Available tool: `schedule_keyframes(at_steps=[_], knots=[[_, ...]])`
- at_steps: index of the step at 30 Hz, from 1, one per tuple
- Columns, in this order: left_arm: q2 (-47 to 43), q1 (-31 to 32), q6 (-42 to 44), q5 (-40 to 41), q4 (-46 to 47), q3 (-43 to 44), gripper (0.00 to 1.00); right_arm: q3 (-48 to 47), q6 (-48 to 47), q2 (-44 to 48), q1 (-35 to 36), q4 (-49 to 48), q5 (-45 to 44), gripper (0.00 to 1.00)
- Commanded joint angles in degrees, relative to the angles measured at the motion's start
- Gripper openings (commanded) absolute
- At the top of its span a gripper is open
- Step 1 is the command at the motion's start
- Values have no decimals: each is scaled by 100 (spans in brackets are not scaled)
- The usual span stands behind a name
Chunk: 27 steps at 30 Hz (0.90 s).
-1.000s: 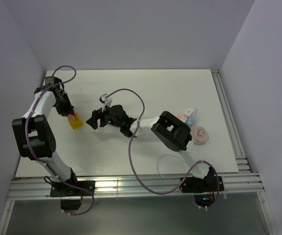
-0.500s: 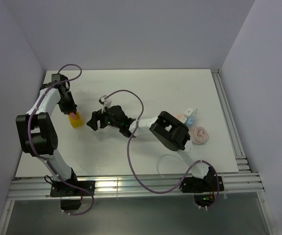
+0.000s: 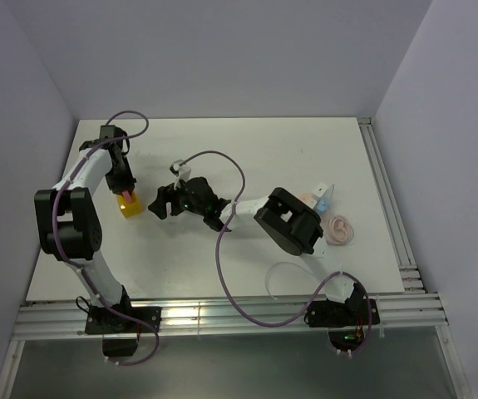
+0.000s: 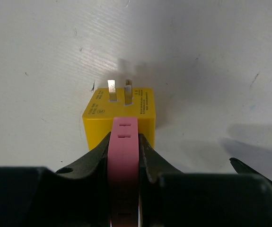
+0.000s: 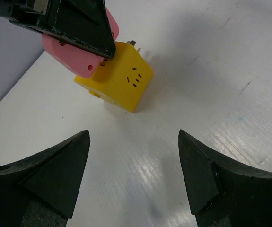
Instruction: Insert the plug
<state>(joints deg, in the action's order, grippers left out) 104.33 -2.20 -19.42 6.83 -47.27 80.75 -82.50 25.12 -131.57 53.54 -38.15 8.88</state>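
My left gripper is ready and needs to open: the end of the pink block is resting against the top of the yellow cube, so the block would stay on the cube.
My left gripper (image 3: 125, 189) (image 4: 123, 137) is shut on a flat pink block (image 4: 122, 153) with small slots. The block's end rests against the top of a yellow cube adapter (image 4: 119, 116) (image 3: 129, 204), whose two metal prongs point away from me. In the right wrist view the pink block (image 5: 69, 52) leans on the yellow cube (image 5: 121, 80) under the left fingers. My right gripper (image 3: 160, 204) (image 5: 133, 135) is open just right of the cube, with only bare table between its fingers. The light-blue plug (image 3: 323, 203) lies far right, untouched.
A pink coiled piece (image 3: 341, 230) and a white piece (image 3: 317, 191) lie by the plug. A thin white cable (image 3: 284, 270) loops near the right arm's base. Purple arm cables arc over the table. A rail (image 3: 388, 208) runs along the right edge.
The left arm's wrist has swung to the right, bringing the gripper more directly over the yellow cube with the pink block still held. The right arm has hardly moved.
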Motion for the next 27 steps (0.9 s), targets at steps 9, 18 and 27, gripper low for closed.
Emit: schedule_keyframes(at_steps=[9,18,27], knots=[[-141,97,-369,214,779,-1235,0,-108,89,61,-89,-263,-18,82],[-414,44,-326,-129,1255,-1528,0,-29,115,114,-89,-263,-27,82],[-616,35,-282,-253,930,-1246,45,-29,194,105,-98,-316,52,82]])
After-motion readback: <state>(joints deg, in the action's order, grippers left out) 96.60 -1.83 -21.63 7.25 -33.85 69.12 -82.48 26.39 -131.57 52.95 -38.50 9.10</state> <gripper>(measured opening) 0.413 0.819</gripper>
